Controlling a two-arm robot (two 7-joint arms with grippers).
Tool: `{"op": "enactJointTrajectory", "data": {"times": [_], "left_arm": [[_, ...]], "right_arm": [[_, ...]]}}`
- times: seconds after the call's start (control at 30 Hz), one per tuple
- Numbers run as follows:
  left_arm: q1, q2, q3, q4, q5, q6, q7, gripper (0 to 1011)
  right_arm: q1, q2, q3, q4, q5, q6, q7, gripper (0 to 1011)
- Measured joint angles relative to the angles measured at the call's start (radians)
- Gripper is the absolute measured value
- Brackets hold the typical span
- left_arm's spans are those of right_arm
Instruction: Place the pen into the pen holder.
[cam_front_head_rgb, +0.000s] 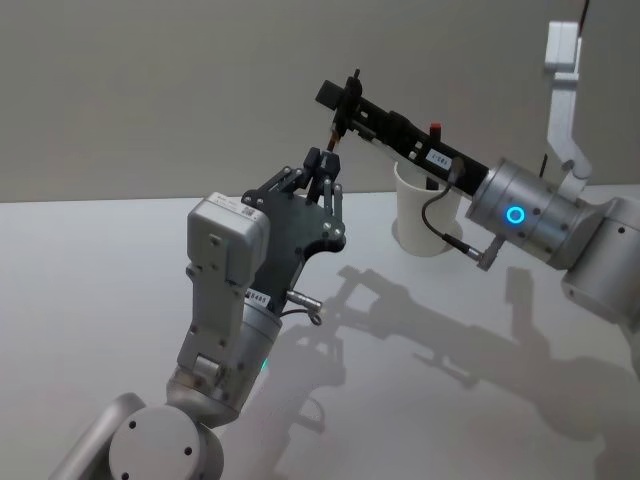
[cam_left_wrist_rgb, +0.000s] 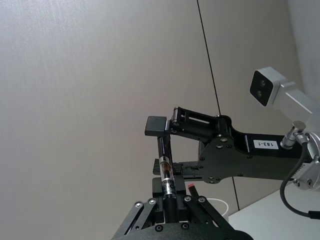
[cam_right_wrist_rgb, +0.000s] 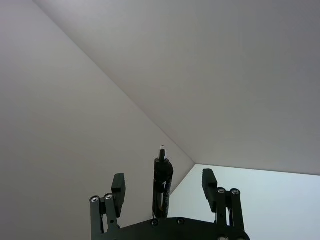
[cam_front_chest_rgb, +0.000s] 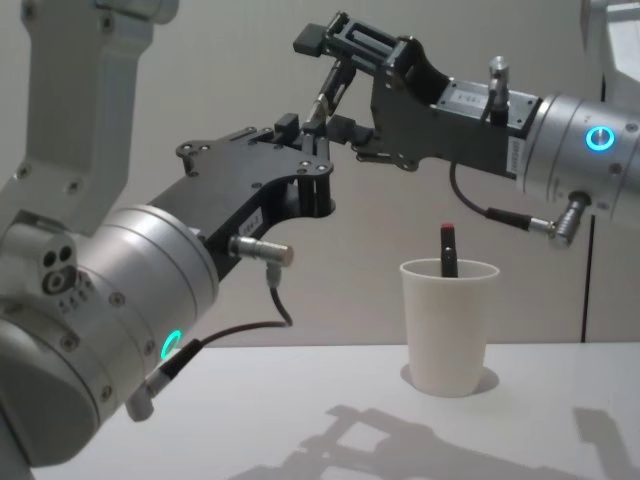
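Note:
I should grab the dark pen by its upper end (cam_front_chest_rgb: 341, 76) with my right gripper. The pen's lower end is then still free to drop into the white paper cup (cam_front_chest_rgb: 448, 325).
A dark pen (cam_front_chest_rgb: 328, 90) is held up in the air, tilted, with my left gripper (cam_front_chest_rgb: 305, 130) shut on its lower end. My right gripper (cam_front_chest_rgb: 327, 85) reaches in from the right at the same height. It is open, with one finger on each side of the pen's upper part. In the right wrist view the pen (cam_right_wrist_rgb: 162, 175) stands between the spread fingers (cam_right_wrist_rgb: 118, 184) without touching them. The pen holder, a white paper cup (cam_front_chest_rgb: 448, 325), stands upright on the table below and to the right of both grippers.
Inside the cup (cam_front_head_rgb: 425, 215) stands another pen with a red tip (cam_front_chest_rgb: 448, 248). The white table (cam_front_head_rgb: 100, 260) stretches out to the left and in front of the cup. A plain wall is behind, with a white camera mount (cam_left_wrist_rgb: 272, 90) at the right.

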Motion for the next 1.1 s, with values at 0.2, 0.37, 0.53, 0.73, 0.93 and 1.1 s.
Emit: {"op": "enactJointTrajectory", "data": {"times": [0.2, 0.37, 0.53, 0.73, 0.93, 1.1], "left_arm": [[0.0, 0.0, 0.0, 0.0, 0.0, 0.0, 0.0, 139], [0.0, 0.0, 0.0, 0.0, 0.0, 0.0, 0.0, 140], [0.0, 0.0, 0.0, 0.0, 0.0, 0.0, 0.0, 140], [0.0, 0.0, 0.0, 0.0, 0.0, 0.0, 0.0, 140], [0.0, 0.0, 0.0, 0.0, 0.0, 0.001, 0.0, 140], [0.0, 0.0, 0.0, 0.0, 0.0, 0.001, 0.0, 139]], "right_arm": [[0.0, 0.002, -0.001, 0.002, 0.001, -0.003, 0.001, 851], [0.001, 0.002, -0.002, 0.002, 0.001, -0.004, 0.001, 708], [0.001, 0.003, -0.003, 0.003, 0.002, -0.005, 0.002, 545], [0.002, 0.003, -0.003, 0.003, 0.002, -0.005, 0.002, 358], [0.002, 0.004, -0.004, 0.004, 0.003, -0.006, 0.004, 179], [0.002, 0.004, -0.004, 0.004, 0.003, -0.006, 0.004, 158]]}}
